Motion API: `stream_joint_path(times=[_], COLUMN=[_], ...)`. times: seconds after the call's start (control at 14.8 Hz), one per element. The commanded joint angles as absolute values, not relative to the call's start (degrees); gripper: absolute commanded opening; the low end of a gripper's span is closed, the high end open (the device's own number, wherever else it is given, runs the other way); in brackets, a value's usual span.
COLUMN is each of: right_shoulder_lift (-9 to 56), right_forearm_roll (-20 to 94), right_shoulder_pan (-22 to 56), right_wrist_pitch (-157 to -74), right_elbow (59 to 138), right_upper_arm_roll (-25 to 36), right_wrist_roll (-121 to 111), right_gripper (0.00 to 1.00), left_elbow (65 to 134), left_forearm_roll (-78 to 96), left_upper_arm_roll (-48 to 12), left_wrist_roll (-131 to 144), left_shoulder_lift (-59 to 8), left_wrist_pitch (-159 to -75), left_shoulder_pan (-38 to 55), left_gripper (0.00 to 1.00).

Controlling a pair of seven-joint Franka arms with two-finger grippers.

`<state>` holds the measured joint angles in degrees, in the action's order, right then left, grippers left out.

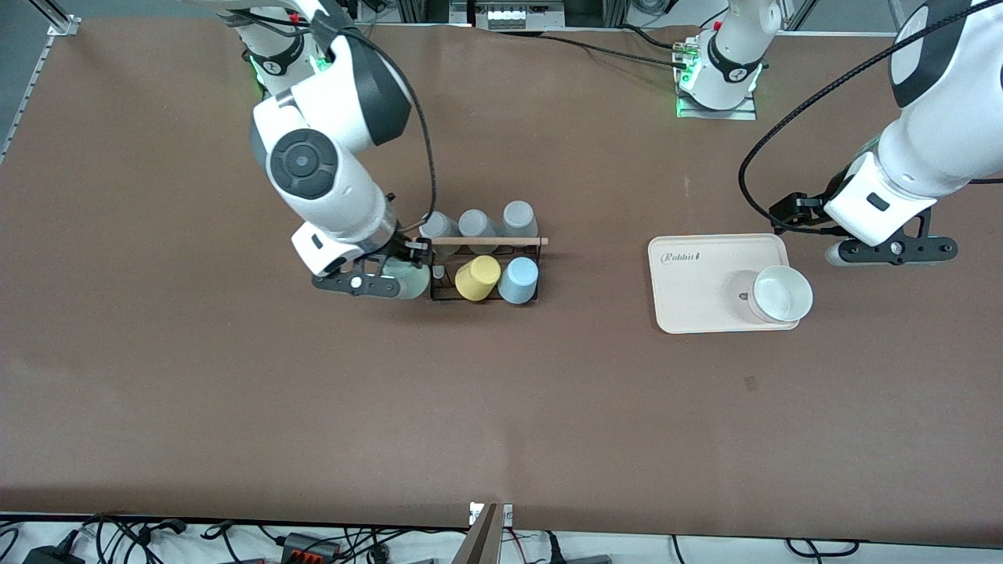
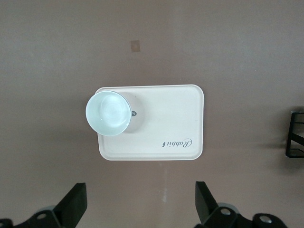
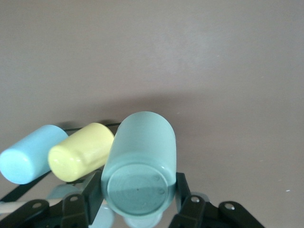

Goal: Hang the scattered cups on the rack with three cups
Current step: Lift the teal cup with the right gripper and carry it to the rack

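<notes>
The mint-green cup would fall if the right gripper opened now, short of the black wire rack's end, so the right gripper should first lower the cup about 10 cm and move it about 3 cm toward the yellow cup, then let go.
The black wire rack [image 1: 526,249] with its wooden rod [image 1: 486,241] stands mid-table. The light blue cup [image 1: 519,280] sits tilted on the rack's side nearer the camera, beside a yellow cup [image 1: 478,278]. My right gripper [image 1: 388,278] is shut on the mint-green cup [image 1: 409,280], held in the air just short of the rack's end toward the right arm. In the right wrist view the fingers [image 3: 92,190] clamp the mint-green cup [image 3: 140,156] by its base, next to the yellow cup [image 3: 80,152] and the light blue cup [image 3: 31,154]. The mint-green cup isn't on the rack yet. My left gripper [image 1: 893,251] [image 2: 140,204] waits open and empty.
Three grey cups [image 1: 476,223] hang on the rack's side farther from the camera. A cream tray [image 1: 705,290] [image 2: 166,118] holds a white bowl [image 1: 780,294] [image 2: 108,113] toward the left arm's end. A corner of the rack [image 2: 295,135] shows in the left wrist view.
</notes>
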<state>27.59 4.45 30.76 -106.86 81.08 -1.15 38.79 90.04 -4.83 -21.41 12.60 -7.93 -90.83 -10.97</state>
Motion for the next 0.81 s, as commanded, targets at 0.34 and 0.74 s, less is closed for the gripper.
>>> stream_joint_path(times=[0.34,0.74], right_shoulder_lift=[33.4,35.0], right_forearm_roll=[3.1,2.1], right_shoulder_pan=[34.5,35.2], right_wrist_pitch=[-108.0,-111.1], right_elbow=[77.4,79.6], right_upper_arm_roll=[-0.4,-0.4], right_wrist_roll=[44.2,44.0], right_gripper=[0.36,0.36], left_elbow=[89.9,90.0], left_forearm_roll=[-5.0,-5.0], left_upper_arm_roll=[-22.0,-22.0], left_wrist_roll=[11.2,11.2], left_shoulder_lift=[-7.3,-7.3], left_wrist_pitch=[-90.4,-90.3], left_shoulder_pan=[-12.0,-12.0], left_gripper=[1.00,1.00])
